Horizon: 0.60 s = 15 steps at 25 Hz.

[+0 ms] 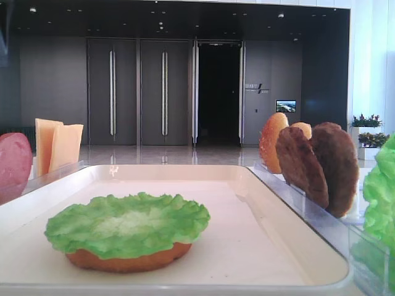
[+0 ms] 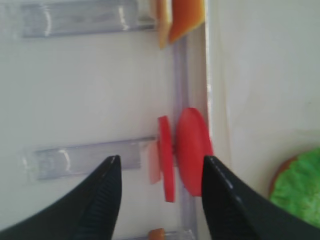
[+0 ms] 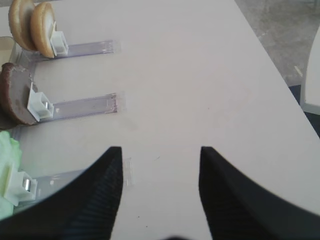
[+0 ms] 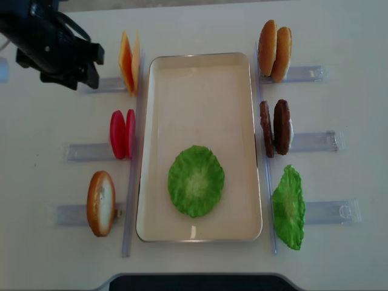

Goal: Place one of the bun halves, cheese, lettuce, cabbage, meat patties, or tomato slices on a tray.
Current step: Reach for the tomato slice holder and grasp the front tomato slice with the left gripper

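The red tomato slice stands on edge in the clear rack (image 4: pixel 88 152), so next, the left gripper grabs it by its free upper edge (image 4: pixel 128 133).
The cream tray (image 4: pixel 200 66) lies in the middle, and on it a lettuce leaf (image 4: pixel 196 180) covers a bun half (image 1: pixel 126 259). Two red tomato slices (image 2: pixel 192 150) stand on edge in a clear rack just left of the tray (image 2: pixel 250 90). My left gripper (image 2: pixel 160 161) is open above them, one finger on either side and apart from them. Its arm (image 4: pixel 51 42) hangs over the table's far left. Above bare table, my right gripper (image 3: pixel 160 150) is open and holds nothing.
Cheese slices (image 4: pixel 128 60) and a bun half (image 4: pixel 100 203) stand in racks left of the tray. Right of it are two bun halves (image 4: pixel 274 50), two meat patties (image 4: pixel 276 127) and a lettuce leaf (image 4: pixel 288 207). Clear racks (image 3: pixel 85 105) stick out sideways.
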### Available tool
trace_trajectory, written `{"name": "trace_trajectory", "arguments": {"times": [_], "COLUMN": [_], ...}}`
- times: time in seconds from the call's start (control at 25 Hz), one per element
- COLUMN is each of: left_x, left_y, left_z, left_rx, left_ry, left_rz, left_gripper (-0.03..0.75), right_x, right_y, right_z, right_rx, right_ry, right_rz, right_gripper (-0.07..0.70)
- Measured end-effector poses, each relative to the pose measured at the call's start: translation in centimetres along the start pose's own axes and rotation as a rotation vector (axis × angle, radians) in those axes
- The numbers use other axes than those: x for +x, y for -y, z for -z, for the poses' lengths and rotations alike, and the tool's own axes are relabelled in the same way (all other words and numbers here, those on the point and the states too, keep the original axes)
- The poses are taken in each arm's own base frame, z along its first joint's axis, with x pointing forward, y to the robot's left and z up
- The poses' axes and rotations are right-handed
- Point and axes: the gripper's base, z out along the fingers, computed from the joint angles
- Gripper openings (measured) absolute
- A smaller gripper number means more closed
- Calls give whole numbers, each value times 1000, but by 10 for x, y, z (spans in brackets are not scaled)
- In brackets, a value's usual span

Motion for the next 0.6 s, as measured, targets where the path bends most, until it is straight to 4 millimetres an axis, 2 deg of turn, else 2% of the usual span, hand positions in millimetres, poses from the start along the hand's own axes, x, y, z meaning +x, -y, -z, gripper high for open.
{"name": "trace_trajectory", "arguments": {"times": [0.12, 0.28, 0.6], "left_x": [4, 10, 11], "left_y": [26, 47, 48], "left_z": [0, 1, 1], "left_rx": [28, 49, 39], "left_ry": [-3, -7, -15], "left_rz": [-23, -40, -27], "left_gripper": [407, 412, 412], "right_x": [0, 0, 0], "right_y": [0, 0, 0], "right_z": [0, 0, 0], "right_rx": [0, 0, 0], "right_ry": [0, 0, 0], "right_rz": [0, 0, 0], "right_gripper": [366, 366, 366]}}
